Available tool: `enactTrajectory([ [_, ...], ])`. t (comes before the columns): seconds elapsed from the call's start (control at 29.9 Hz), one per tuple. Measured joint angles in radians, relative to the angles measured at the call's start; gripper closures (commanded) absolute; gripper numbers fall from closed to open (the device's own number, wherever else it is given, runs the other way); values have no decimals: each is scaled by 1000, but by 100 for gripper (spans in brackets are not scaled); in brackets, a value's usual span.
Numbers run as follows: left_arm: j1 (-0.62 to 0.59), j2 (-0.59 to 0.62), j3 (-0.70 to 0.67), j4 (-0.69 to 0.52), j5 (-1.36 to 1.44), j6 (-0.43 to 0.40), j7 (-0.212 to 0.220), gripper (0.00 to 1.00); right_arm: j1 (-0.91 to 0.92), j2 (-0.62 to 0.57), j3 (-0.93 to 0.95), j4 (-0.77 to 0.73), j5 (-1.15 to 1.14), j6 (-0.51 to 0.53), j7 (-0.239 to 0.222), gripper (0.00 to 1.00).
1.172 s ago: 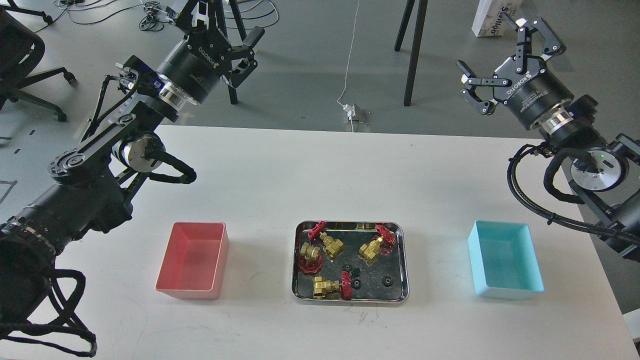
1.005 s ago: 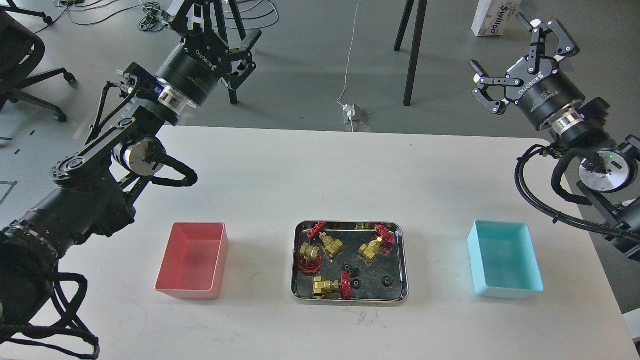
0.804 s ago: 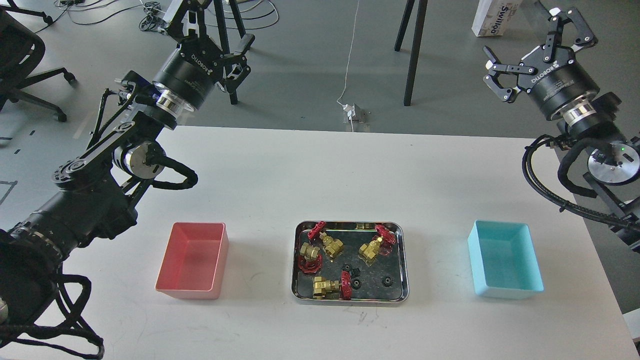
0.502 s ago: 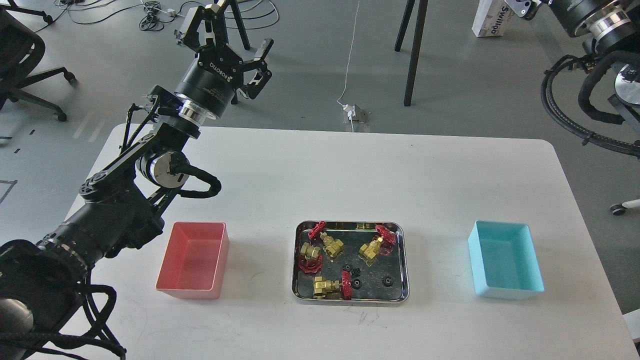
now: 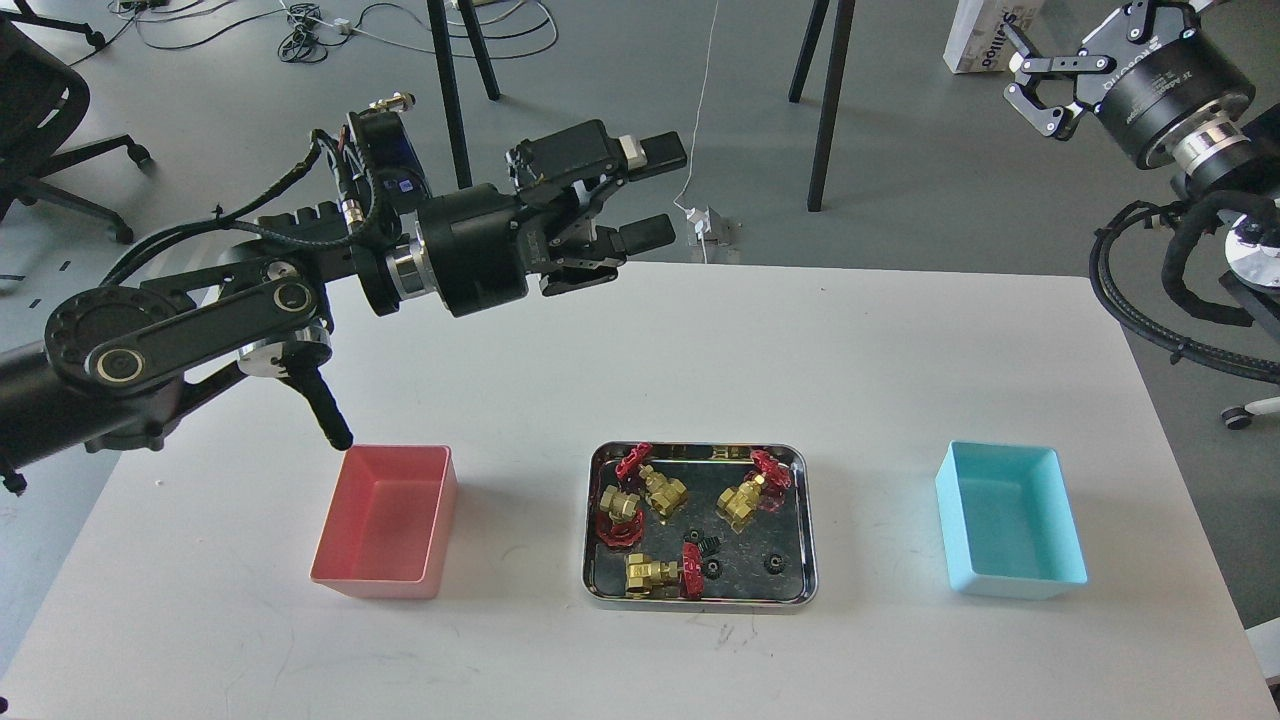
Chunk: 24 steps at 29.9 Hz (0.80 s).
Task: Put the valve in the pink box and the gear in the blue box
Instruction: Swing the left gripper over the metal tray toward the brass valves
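Note:
Next, the left gripper grabs the gold-brass valve by its brass body, to place a valve in the pink box.
Several brass valves with red handwheels lie in a shiny steel tray at the table's front middle, one at the back and one at the front. Three tiny black gears lie in the tray's front right part. The pink box stands empty left of the tray. The blue box stands empty to its right. My left gripper is open and empty, pointing right, high above the table's back edge. My right gripper is open and empty at the top right, off the table.
The white table ends at the right near the blue box. Behind it on the floor are tripod legs, cables, a cardboard box and an office chair at far left.

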Motion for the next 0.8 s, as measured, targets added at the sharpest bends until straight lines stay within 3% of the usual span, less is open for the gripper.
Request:
enactTrajectory([
  [0.17, -380, 12, 409, -127, 92, 82, 0, 4, -36, 1, -1, -12, -1, 1, 1, 1],
  [0.23, -509, -59, 561, -155, 129, 142, 0, 5, -41, 5, -3, -22, -1, 1, 1, 1],
  [0.33, -636, -249, 814, -152, 215, 299, 0, 5, -43, 6, -3, -33, -1, 1, 1, 1],
  [0.47, -662, -514, 1113, -80, 271, 567, 0, 5, -44, -4, -1, -36, -1, 0, 1, 1],
  [0.54, -633, -593, 1203, -36, 274, 639, 0, 5, -45, -17, -1, -37, -1, 0, 1, 1],
  [0.8, -485, -629, 1243, 105, 277, 679, 0, 6, -49, -28, -3, -58, -3, 0, -16, 1],
])
